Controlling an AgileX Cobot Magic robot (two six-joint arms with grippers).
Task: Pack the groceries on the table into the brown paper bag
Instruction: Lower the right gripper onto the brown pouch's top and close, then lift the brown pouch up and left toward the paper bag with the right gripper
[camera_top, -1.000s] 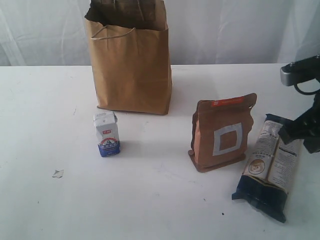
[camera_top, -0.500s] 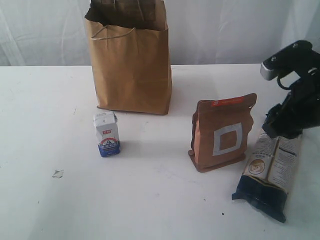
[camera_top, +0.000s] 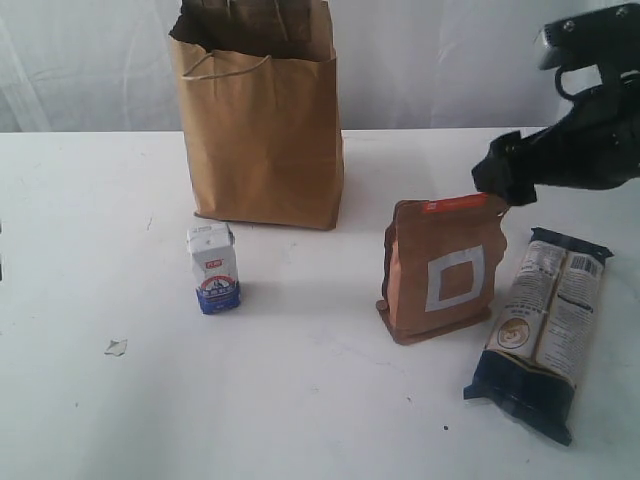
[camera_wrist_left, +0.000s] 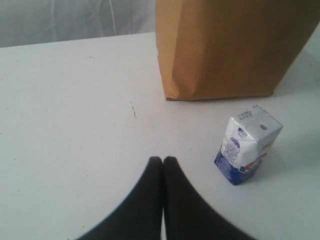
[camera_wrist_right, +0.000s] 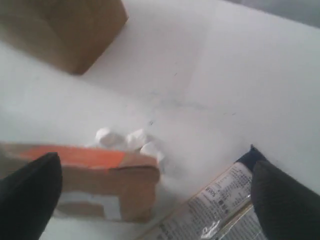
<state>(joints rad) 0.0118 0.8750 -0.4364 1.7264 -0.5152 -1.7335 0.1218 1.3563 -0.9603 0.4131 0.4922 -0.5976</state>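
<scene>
Next, my right gripper grabs the copper-brown pouch by the middle of its top edge (camera_top: 478, 205) to pack it into the brown paper bag (camera_top: 260, 130).
The brown paper bag (camera_top: 260, 130) stands upright at the back of the table (camera_top: 320, 400). A small white-blue carton (camera_top: 213, 268) stands in front of it, also in the left wrist view (camera_wrist_left: 247, 145). A copper-brown pouch (camera_top: 445, 270) stands at the right, and a long dark-blue and cream packet (camera_top: 545, 330) lies beside it. My right gripper (camera_top: 500, 178) hovers just above the pouch's top right corner, open wide and empty (camera_wrist_right: 157, 200), with the pouch (camera_wrist_right: 85, 175) and packet (camera_wrist_right: 220, 210) below it. My left gripper (camera_wrist_left: 163, 161) is shut and empty, left of the carton.
A small torn paper scrap (camera_top: 116, 347) lies on the table at the front left. Small white lumps (camera_wrist_right: 130, 140) lie on the table just beyond the pouch. A white curtain (camera_top: 450, 60) hangs behind the table.
My right gripper has risen from over the packet and swung left and up to above the pouch, opening its jaws. The packet now lies uncovered. The left gripper has also risen and shifted.
</scene>
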